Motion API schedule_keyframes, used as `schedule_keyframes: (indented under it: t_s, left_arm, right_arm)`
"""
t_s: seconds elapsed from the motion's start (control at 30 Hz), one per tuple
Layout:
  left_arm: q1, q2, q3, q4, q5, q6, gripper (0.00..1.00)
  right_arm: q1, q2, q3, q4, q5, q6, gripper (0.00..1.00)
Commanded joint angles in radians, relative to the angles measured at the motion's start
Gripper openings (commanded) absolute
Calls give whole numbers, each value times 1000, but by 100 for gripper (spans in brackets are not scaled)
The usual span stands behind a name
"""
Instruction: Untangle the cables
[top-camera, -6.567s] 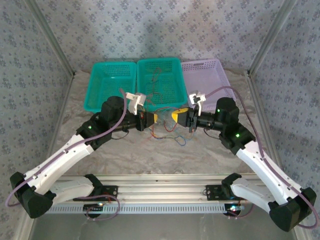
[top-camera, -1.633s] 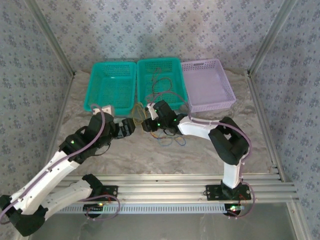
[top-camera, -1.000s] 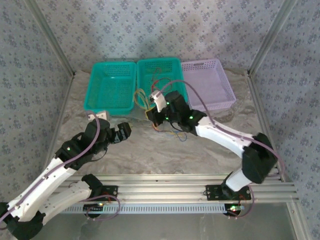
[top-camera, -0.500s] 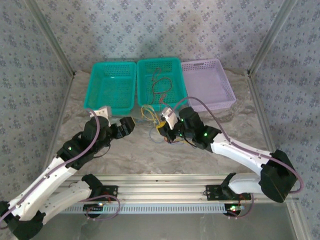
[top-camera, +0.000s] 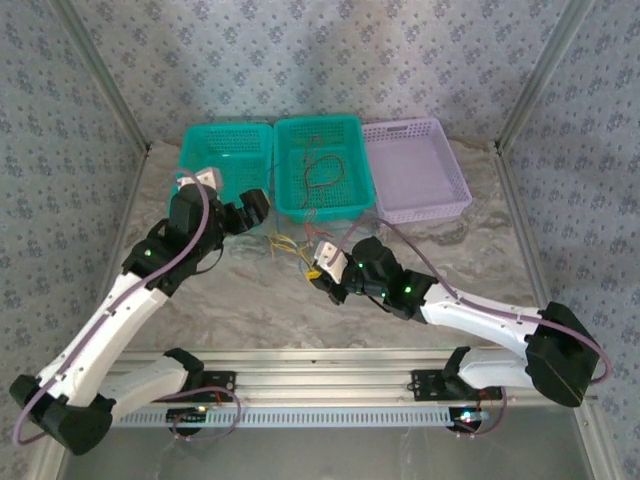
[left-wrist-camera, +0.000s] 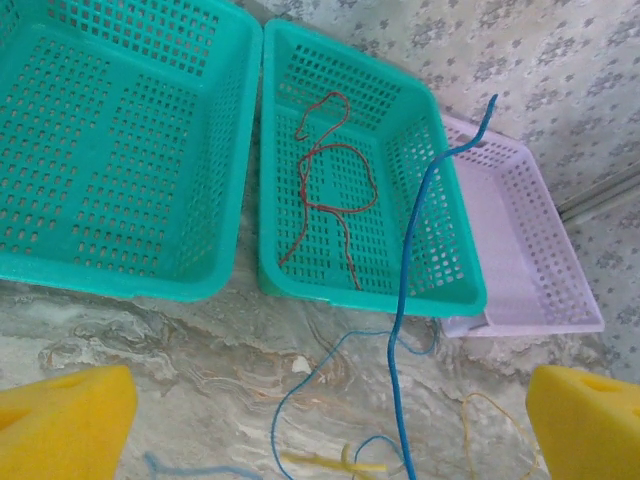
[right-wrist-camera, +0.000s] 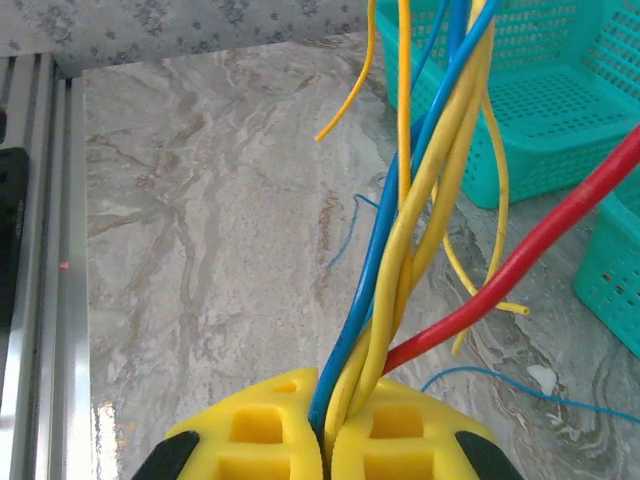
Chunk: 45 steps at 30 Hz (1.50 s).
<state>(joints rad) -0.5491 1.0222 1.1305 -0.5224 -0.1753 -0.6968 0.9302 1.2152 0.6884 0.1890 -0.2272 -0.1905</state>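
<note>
My left gripper should next grab the blue cable near its loose end, clear of the yellow cables, to untangle it from the bundle.
In the right wrist view my right gripper (right-wrist-camera: 327, 425) is shut on a bundle of cables (right-wrist-camera: 400, 250): blue and yellow strands twisted together, with a red cable (right-wrist-camera: 520, 270) leaving to the right. From above, the right gripper (top-camera: 322, 272) sits mid-table, and loose yellow and blue cables (top-camera: 290, 243) trail toward the baskets. My left gripper (top-camera: 258, 208) hovers open at the front of the teal baskets. Between its wide-apart yellow fingertips (left-wrist-camera: 60, 420), a blue cable (left-wrist-camera: 405, 300) rises untouched. A separate red cable (left-wrist-camera: 330, 190) lies in the middle teal basket (left-wrist-camera: 330, 285).
Three baskets stand in a row at the back: a left teal basket (top-camera: 225, 128), the middle teal basket (top-camera: 318, 122) and a lilac basket (top-camera: 415, 125). Aluminium frame posts rise at both sides, and a rail runs along the near edge.
My right gripper has pulled the cable bundle back toward the near edge. The left gripper, now open, has moved away to the front of the teal baskets.
</note>
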Motion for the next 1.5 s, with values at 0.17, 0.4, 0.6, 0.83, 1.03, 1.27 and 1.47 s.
schedule_keyframes:
  t_s: [0.17,0.4,0.6,0.83,1.03,1.27,1.47]
  left_arm:
    - [17,104,84,21,105,45,97]
    - [19,143,88,19,97,59,69]
    - [21,201,116,17,98,68,47]
    - [24,200,147,-13,96,78,0]
    - [37,121,141,-85,42,70,0]
    - [73,18,153,-185,8,71,0]
    - [101,-43,184,-252,-18,86,0]
  right_arm:
    - [30,-29,-5,34,-7,-59,0]
    - [43,-36,-3,28,-25,-69,0]
    - [57,-46,-1,15,-34,-80,0]
    - [56,-41,-6,8,28,-64,0]
    - [15,-19,-20,-4,117,2,0]
    - [-71,-14,-68,-10,189,117,0]
    - [-133,7,-75,-38,223,177,0]
